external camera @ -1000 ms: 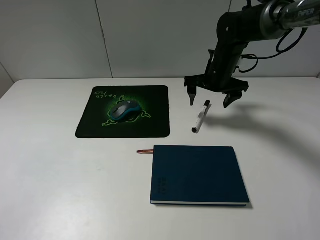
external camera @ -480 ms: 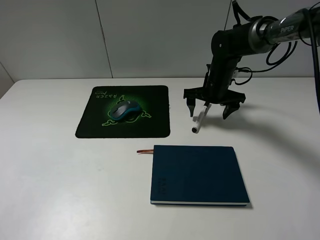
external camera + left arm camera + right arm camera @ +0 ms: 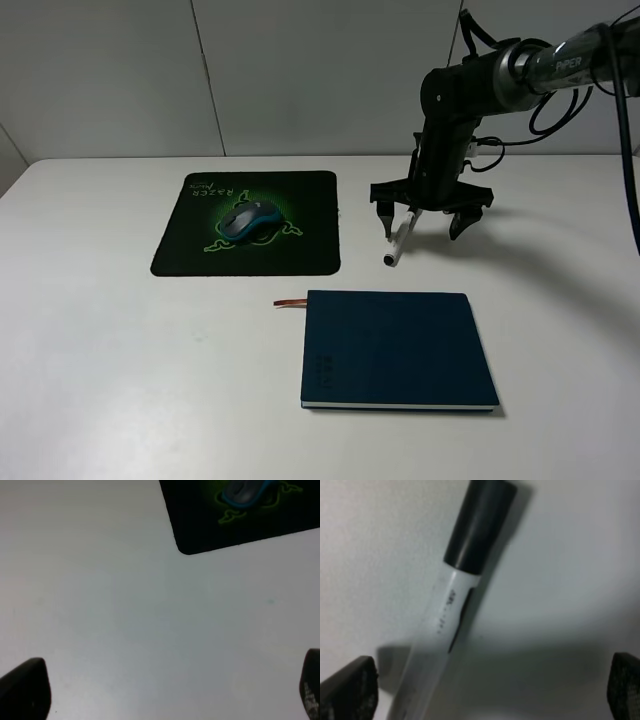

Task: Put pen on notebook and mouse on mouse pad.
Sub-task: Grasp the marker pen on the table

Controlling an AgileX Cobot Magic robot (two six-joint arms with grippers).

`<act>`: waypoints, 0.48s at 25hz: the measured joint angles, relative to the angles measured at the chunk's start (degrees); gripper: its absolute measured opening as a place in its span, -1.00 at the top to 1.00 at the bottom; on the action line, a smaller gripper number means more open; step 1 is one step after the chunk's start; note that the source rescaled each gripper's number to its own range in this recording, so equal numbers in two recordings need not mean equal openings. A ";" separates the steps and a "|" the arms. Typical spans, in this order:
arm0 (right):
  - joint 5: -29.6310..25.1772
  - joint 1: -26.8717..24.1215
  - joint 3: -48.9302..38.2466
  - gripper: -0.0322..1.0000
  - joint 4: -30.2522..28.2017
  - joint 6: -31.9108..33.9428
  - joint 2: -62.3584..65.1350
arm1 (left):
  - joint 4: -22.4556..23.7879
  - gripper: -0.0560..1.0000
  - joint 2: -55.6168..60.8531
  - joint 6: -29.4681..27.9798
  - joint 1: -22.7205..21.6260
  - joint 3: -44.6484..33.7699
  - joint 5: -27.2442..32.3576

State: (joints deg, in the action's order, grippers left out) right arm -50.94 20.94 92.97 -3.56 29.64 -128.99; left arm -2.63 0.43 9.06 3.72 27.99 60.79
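My right gripper should close on the white pen now: both fingers reach down on either side of the pen's body, close to the table.
The white pen with black ends lies on the table, right of the mouse pad. My right gripper hangs open just over its far end, one finger on each side; close up, the pen runs between the fingertips. The grey and teal mouse rests on the black mouse pad with the green logo. The dark navy notebook lies shut near the front, ribbon bookmark at its left. My left gripper is open over bare table, with a mouse pad corner and part of the mouse showing.
The white table has a wall close behind it. The right arm and its cables reach in from the upper right. The left arm does not show in the high view.
My right gripper has come down and slightly toward the front, now straddling the pen's far end. The pen, mouse and notebook have not moved.
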 joint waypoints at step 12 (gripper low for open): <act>0.00 0.00 0.00 -0.82 -0.23 0.00 0.00 | 0.00 -1.00 0.00 0.00 0.00 0.00 0.00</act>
State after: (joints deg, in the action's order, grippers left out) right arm -50.94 20.94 92.97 -3.79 29.64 -128.99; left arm -2.63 0.43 9.06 3.72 27.99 60.79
